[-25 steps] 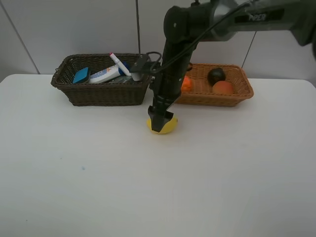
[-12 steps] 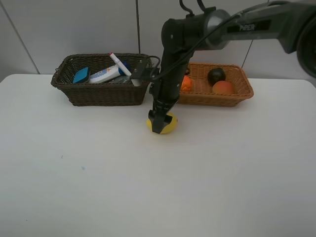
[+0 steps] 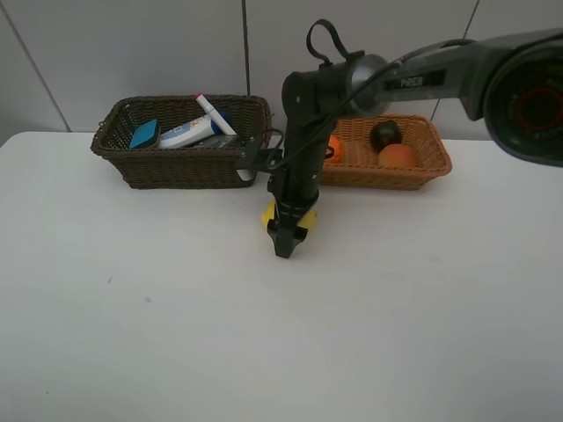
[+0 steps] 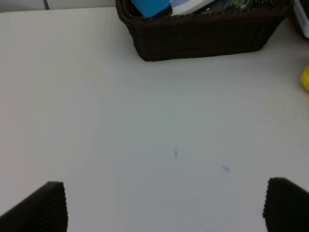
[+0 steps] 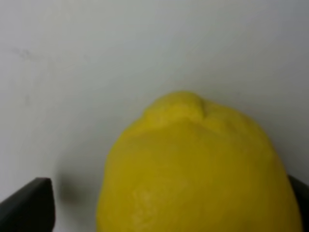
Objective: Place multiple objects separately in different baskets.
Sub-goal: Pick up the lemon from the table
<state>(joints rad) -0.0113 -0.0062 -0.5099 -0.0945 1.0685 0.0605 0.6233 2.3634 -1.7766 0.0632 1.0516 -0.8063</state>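
I should close my right gripper on the lemon, since both fingers are low by the white table and straddle the lemon at its wide middle (image 3: 309,221) (image 5: 198,193).
The yellow lemon (image 3: 267,214) lies on the white table in front of the gap between the two baskets. My right gripper (image 3: 283,236) stands over it, jaws open, one to each side; the right wrist view shows the lemon (image 5: 198,169) filling the space between the fingers (image 5: 24,203). The dark brown basket (image 3: 176,167) holds the eraser (image 3: 144,134), tube (image 3: 186,134) and marker (image 3: 214,114). The tan basket (image 3: 422,167) holds the orange (image 3: 398,156), mangosteen (image 3: 384,134) and peach (image 3: 332,148). My left gripper (image 4: 164,208) is open over bare table. The pump bottle is not clearly visible.
The left wrist view shows the dark basket (image 4: 203,34) ahead and an edge of the lemon (image 4: 305,77) at one side. The right arm (image 3: 317,97) crosses in front of the tan basket's left end. A wall stands behind the baskets.
My right gripper has come lower and nearer the table's front, down over the lemon, which now shows only as yellow slivers beside the fingers. The arm's upper part has dropped lower.
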